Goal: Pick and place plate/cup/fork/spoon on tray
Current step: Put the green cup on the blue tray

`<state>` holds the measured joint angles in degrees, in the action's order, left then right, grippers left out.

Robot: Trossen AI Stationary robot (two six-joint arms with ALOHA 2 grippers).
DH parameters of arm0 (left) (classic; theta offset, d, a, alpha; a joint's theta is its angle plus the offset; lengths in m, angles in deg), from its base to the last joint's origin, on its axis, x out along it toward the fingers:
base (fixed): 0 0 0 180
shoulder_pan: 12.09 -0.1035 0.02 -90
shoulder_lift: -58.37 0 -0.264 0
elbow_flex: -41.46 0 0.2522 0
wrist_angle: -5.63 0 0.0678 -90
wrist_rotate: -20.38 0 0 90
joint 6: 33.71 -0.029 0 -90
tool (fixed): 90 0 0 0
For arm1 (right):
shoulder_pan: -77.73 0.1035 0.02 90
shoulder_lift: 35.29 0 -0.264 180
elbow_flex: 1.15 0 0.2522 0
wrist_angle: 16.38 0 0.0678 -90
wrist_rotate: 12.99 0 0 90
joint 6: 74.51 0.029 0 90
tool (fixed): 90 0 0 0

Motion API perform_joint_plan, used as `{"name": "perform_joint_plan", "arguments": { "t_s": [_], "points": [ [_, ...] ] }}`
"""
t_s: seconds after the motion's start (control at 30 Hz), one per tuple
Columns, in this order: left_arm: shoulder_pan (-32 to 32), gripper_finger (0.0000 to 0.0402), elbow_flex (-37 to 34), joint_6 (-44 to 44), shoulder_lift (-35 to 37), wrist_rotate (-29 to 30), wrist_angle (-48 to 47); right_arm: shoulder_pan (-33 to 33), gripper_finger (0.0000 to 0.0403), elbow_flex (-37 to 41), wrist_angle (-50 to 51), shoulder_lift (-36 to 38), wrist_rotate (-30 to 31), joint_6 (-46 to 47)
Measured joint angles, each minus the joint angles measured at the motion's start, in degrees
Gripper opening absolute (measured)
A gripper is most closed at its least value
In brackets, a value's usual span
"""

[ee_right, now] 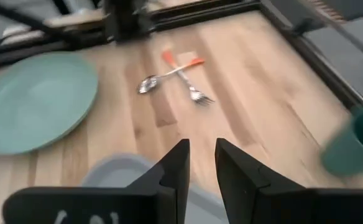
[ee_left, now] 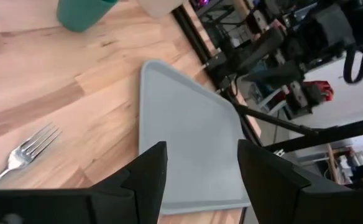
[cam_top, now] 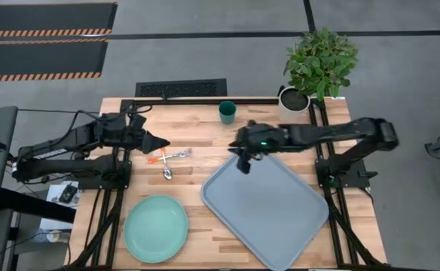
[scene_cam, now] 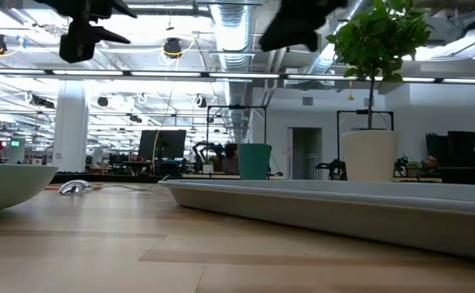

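My right gripper has to set the dark green cup on the tray, so it needs to grip the cup by its rim next.
The grey-blue tray lies at the table's right front. The mint-green plate lies at the left front. The fork and the spoon lie crossed on the wood at mid-table; the spoon's handle crosses the fork's. The dark green cup stands near the far edge. My left gripper is open and empty in the air just left of the cutlery. My right gripper hovers over the tray's far left corner, empty, with a narrow gap between its fingers.
A white pot with a green plant stands at the far right corner, right of the cup. Bare wood lies between the cup, the cutlery and the tray. Black frame rails run along the table's left and right sides.
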<state>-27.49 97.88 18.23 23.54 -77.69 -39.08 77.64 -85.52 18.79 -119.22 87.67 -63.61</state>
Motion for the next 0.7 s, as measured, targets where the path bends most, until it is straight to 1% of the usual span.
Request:
{"name": "perform_joint_plan", "arguments": {
  "t_s": [0.07,0.13,0.2,0.33,0.43,0.53,0.63,0.7],
  "points": [
    [0.0,0.0184,0.0,-0.85,0.26,0.19,0.12,-1.07,0.0106,-5.43,4.53,-4.28,-2.87,-2.16],
    [0.0,0.0184,0.0,-1.71,1.05,0.38,-0.23,-2.01,0.0118,-11.1,9.4,-8.42,-4.32,-4.75],
    [0.0,0.0184,0.01,-2.2,1.48,0.4,0.17,-2.8,0.014,-16.74,13.51,-12.11,-4.49,-7.88],
    [0.0,0.0184,0.02,-2.88,2.61,0.41,-0.1,-4.56,0.0196,-27.3,20.67,-18.56,-3.65,-14.67],
    [0.0,0.0184,0.02,-2.85,3.07,0.38,-0.23,-7.65,0.0228,-33.32,27.42,-23.0,-3.24,-16.98],
    [0.0,0.0184,0.02,-2.84,3.13,0.37,-0.47,-11.92,0.0241,-35.89,32.87,-25.74,-3.11,-18.88],
    [0.0,0.0184,0.02,-2.84,3.1,0.4,-1.37,-16.21,0.0242,-35.9,35.59,-27.57,-3.14,-20.48],
    [0.0,0.0184,0.02,-2.97,3.12,0.56,-2.0,-18.87,0.0239,-35.91,35.54,-28.49,-3.23,-21.42]
  ]
}}
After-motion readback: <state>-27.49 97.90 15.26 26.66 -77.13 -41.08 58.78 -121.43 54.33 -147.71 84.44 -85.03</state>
